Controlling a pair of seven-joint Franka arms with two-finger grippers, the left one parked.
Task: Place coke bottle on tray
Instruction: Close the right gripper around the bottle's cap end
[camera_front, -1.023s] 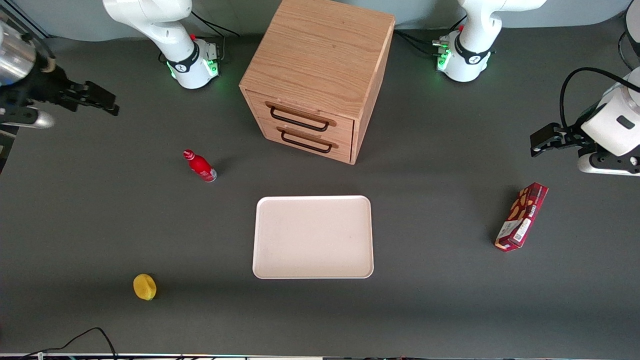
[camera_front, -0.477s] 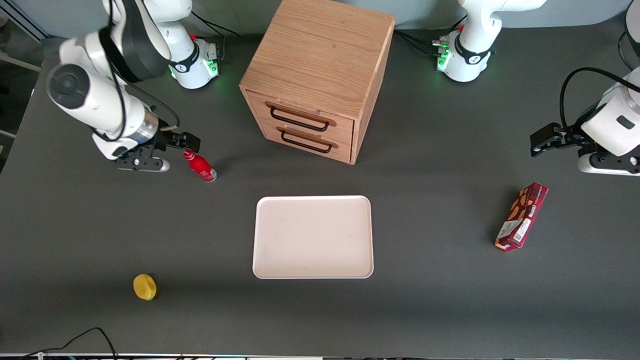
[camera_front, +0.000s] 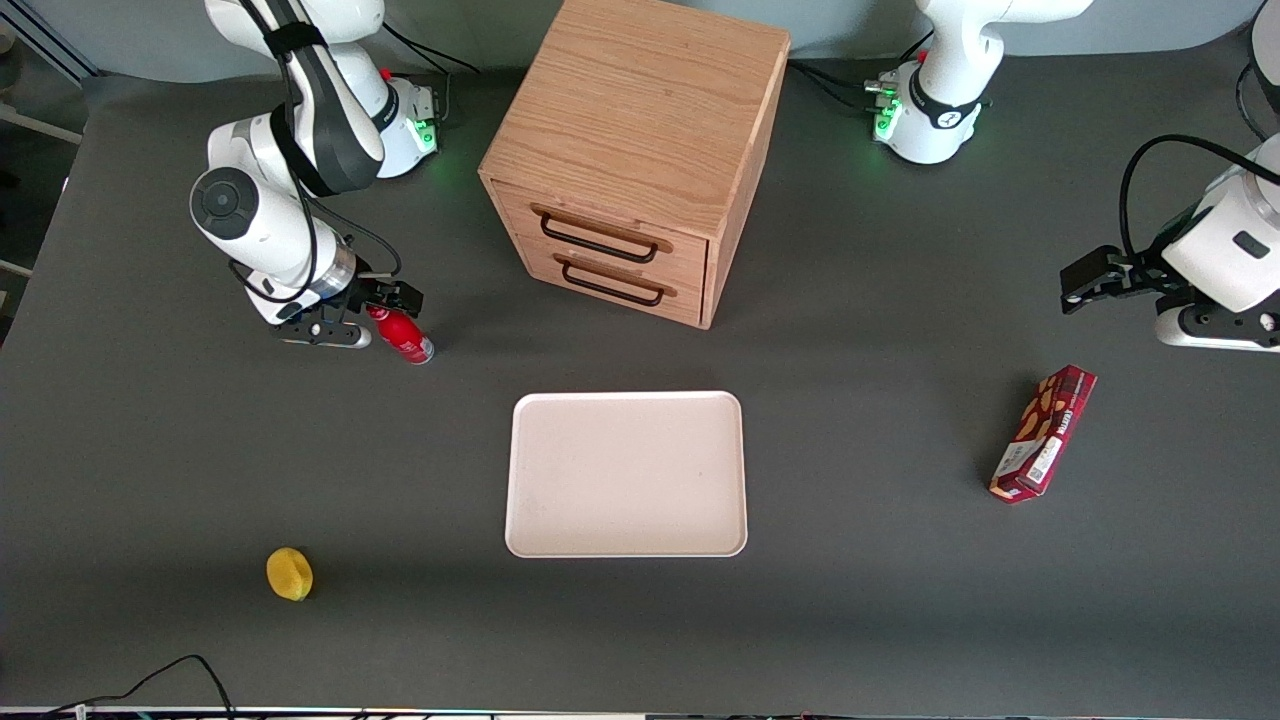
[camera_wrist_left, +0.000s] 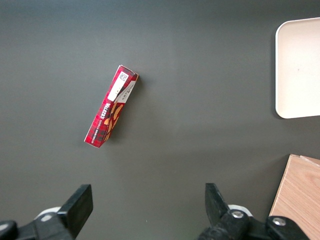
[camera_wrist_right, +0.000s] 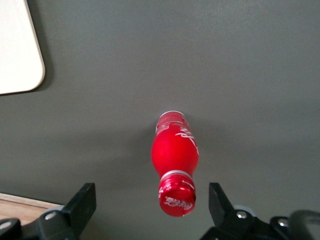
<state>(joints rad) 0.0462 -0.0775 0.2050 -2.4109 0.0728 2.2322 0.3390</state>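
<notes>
The coke bottle needs to go on the tray (camera_front: 626, 473), so next I need to grab the bottle by its red cap (camera_front: 378, 313) with my gripper.
The coke bottle (camera_front: 404, 337), small, slim and red with a red cap, stands upright on the dark table. It also shows in the right wrist view (camera_wrist_right: 175, 157), seen from above, its cap between my fingers but touching neither. My gripper (camera_front: 383, 308) is open and hovers right at the bottle's cap; in the right wrist view the gripper (camera_wrist_right: 152, 202) shows two black fingertips (camera_wrist_right: 84, 200) spread wide apart. The pale cream-pink tray (camera_front: 626, 473) lies flat nearer the front camera, toward the table's middle; one corner shows in the right wrist view (camera_wrist_right: 20, 55).
A wooden two-drawer cabinet (camera_front: 635, 150) stands beside the bottle, farther from the camera than the tray. A yellow lemon-like object (camera_front: 289, 574) lies near the front edge. A dark red snack box (camera_front: 1043, 432) lies toward the parked arm's end, also in the left wrist view (camera_wrist_left: 110, 111).
My arm came down to the bottle and now has its open gripper at the cap. The bottle and tray have not moved.
</notes>
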